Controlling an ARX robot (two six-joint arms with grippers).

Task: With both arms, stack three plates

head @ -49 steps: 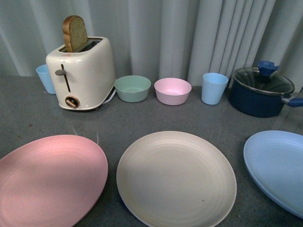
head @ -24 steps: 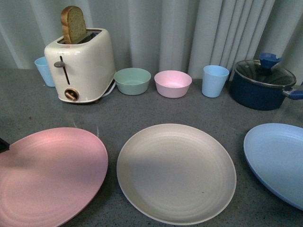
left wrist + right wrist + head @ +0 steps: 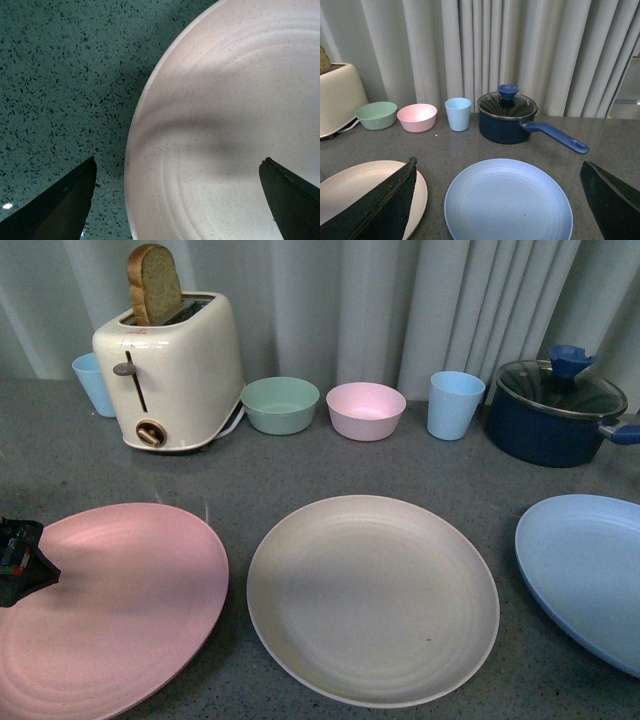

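Note:
My left gripper grabs the pink plate by its raised rim (image 3: 131,150) next, to stack it onto the beige plate.
Three plates lie in a row on the grey counter: a pink plate (image 3: 110,605) at the left, a beige plate (image 3: 372,597) in the middle, a light blue plate (image 3: 590,575) at the right. My left gripper (image 3: 20,562) is a dark tip at the pink plate's left rim. In the left wrist view the left gripper (image 3: 180,200) is open and straddles the pink plate's edge (image 3: 225,125). In the right wrist view my right gripper (image 3: 500,200) is open, held back in front of the light blue plate (image 3: 507,202), with the beige plate (image 3: 350,187) beside it. The right gripper is not in the front view.
Along the back stand a blue cup (image 3: 93,382), a cream toaster (image 3: 170,370) with a slice of bread, a green bowl (image 3: 281,404), a pink bowl (image 3: 365,410), a blue cup (image 3: 454,404) and a dark blue lidded pot (image 3: 555,412). A curtain hangs behind.
My left gripper has come into the front view at the pink plate's left rim. The view has shifted a little, so the scene sits higher in the frame.

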